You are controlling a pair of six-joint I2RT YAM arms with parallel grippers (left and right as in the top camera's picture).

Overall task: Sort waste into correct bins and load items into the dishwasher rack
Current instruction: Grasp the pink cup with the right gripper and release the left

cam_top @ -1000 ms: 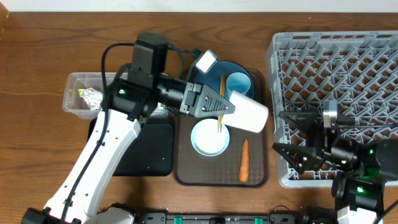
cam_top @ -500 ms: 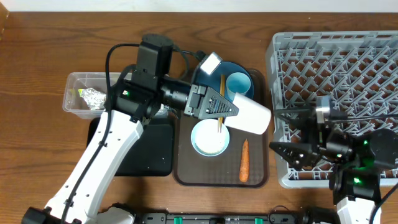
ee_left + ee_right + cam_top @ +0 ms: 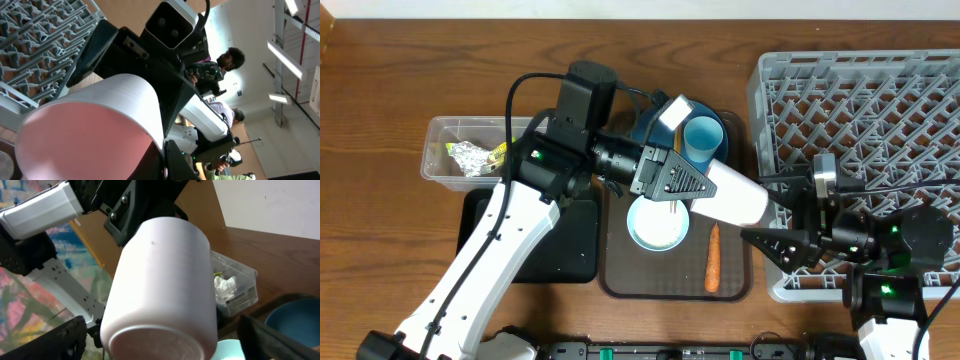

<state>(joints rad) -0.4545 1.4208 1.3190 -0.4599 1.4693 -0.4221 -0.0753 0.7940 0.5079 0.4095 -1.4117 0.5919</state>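
Observation:
My right gripper should close on the cup's base now, because the pink cup's base (image 3: 754,203) is between its open fingers, one on each side.
My left gripper (image 3: 705,184) is shut on the rim of the pink cup (image 3: 735,198), one finger inside and one outside, and holds it on its side above the brown tray. The cup's base points right, towards my right gripper (image 3: 767,212). That gripper is open, its fingers (image 3: 45,340) on either side of the cup's base (image 3: 160,280) without touching it. The cup's pink inside (image 3: 85,130) shows at the lower left of the left wrist view. On the tray lie the white bowl (image 3: 655,225), the carrot (image 3: 712,258), the light blue cup (image 3: 702,137) and the blue plate (image 3: 723,122).
The grey dishwasher rack (image 3: 880,100) stands at the right, under my right arm. A clear tub (image 3: 445,160) with a foil wrapper (image 3: 470,157) and tissues (image 3: 225,285) sits at the left. The black tray (image 3: 560,250) lies beside the brown tray (image 3: 620,280).
My left arm has carried the pink cup to the right. The right gripper has come left from over the rack, so its open fingers now flank the cup's base.

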